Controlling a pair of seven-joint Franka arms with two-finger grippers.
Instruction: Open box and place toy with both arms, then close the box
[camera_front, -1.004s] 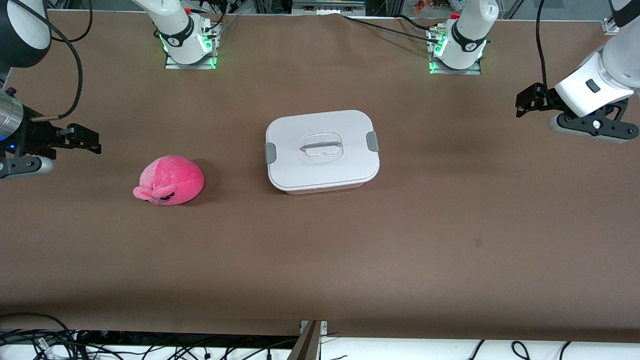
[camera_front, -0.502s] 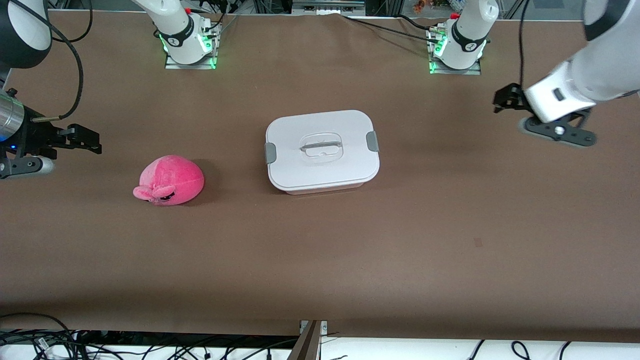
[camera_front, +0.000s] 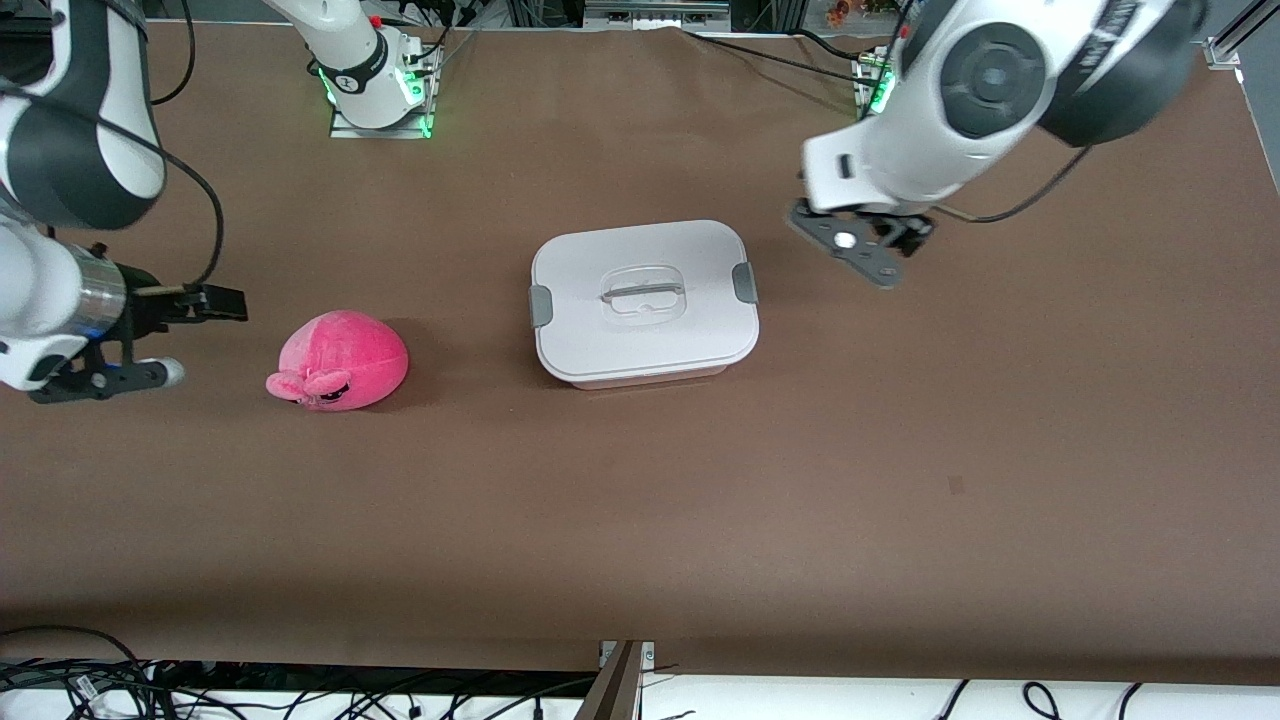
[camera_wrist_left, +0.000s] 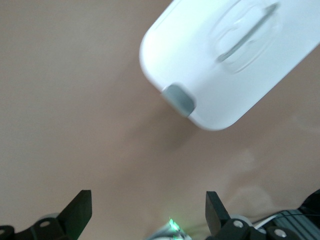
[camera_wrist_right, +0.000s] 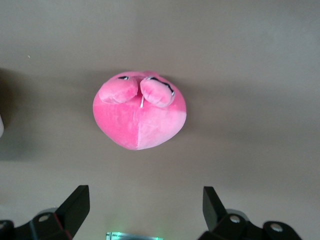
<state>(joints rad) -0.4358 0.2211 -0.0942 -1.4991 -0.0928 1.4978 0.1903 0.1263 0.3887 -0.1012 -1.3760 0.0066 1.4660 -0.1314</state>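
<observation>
The left gripper grabs the lid by its handle (camera_front: 642, 290) next, to open the box for the pink plush toy (camera_front: 340, 362).
The box (camera_front: 643, 300) sits shut mid-table, its white lid on, with grey clips at both ends and a clear handle on top. The left wrist view shows its lid (camera_wrist_left: 220, 65) and one grey clip (camera_wrist_left: 180, 99). The pink plush toy (camera_front: 340, 362) lies on the table toward the right arm's end, and it also shows in the right wrist view (camera_wrist_right: 140, 112). My left gripper (camera_front: 862, 248) hangs open and empty (camera_wrist_left: 148, 210) above the table beside the box's clip end. My right gripper (camera_front: 110, 378) is open and empty (camera_wrist_right: 145, 205) beside the toy.
The brown table (camera_front: 640, 520) holds only the box and the toy. The right arm's base (camera_front: 375, 95) with green lights stands at the back edge. Cables (camera_front: 100, 680) lie past the table's near edge.
My left arm has swung in from its end of the table to beside the box. My right gripper has moved a little toward the toy. Box and toy have not moved.
</observation>
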